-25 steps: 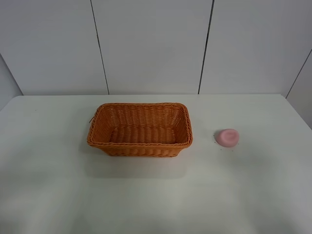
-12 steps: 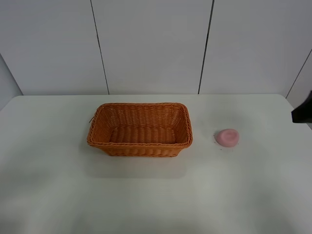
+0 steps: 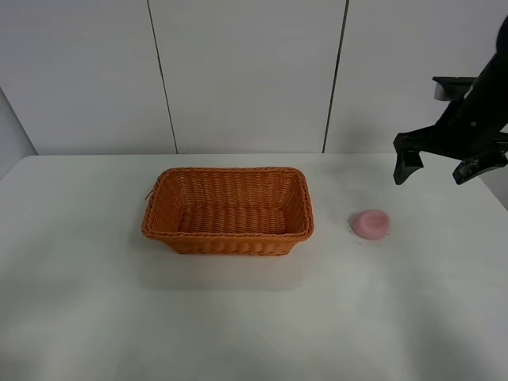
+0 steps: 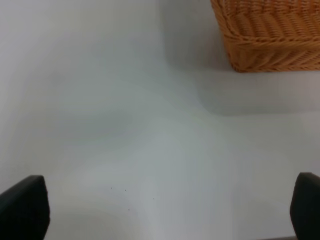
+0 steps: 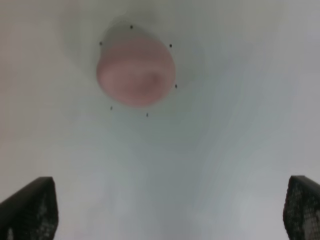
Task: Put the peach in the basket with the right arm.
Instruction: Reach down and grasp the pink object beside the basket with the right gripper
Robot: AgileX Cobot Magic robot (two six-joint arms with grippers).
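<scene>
I need to set the peach [image 3: 370, 223] in the basket [image 3: 230, 242]. My right gripper should grab it by its rounded sides next.
The small pink peach [image 3: 370, 223] lies on the white table to the right of the orange-brown wicker basket [image 3: 230, 242], which holds nothing. My right gripper [image 3: 435, 171], on the black right arm [image 3: 470, 119], hangs open in the air above and to the right of the peach, not touching it. The right wrist view shows the peach [image 5: 136, 70] ahead of that gripper [image 5: 165, 210], whose fingers stand wide apart. My left gripper [image 4: 164, 210] is open over bare table, with a corner of the basket [image 4: 270, 35] ahead. It is out of the exterior view.
The white table [image 3: 95, 302] runs back to a panelled white wall [image 3: 246, 71]. Tiny dark specks ring the peach on the tabletop.
The right arm has come in from the right edge and now hangs high over the table, near the peach. Peach and basket have not moved.
</scene>
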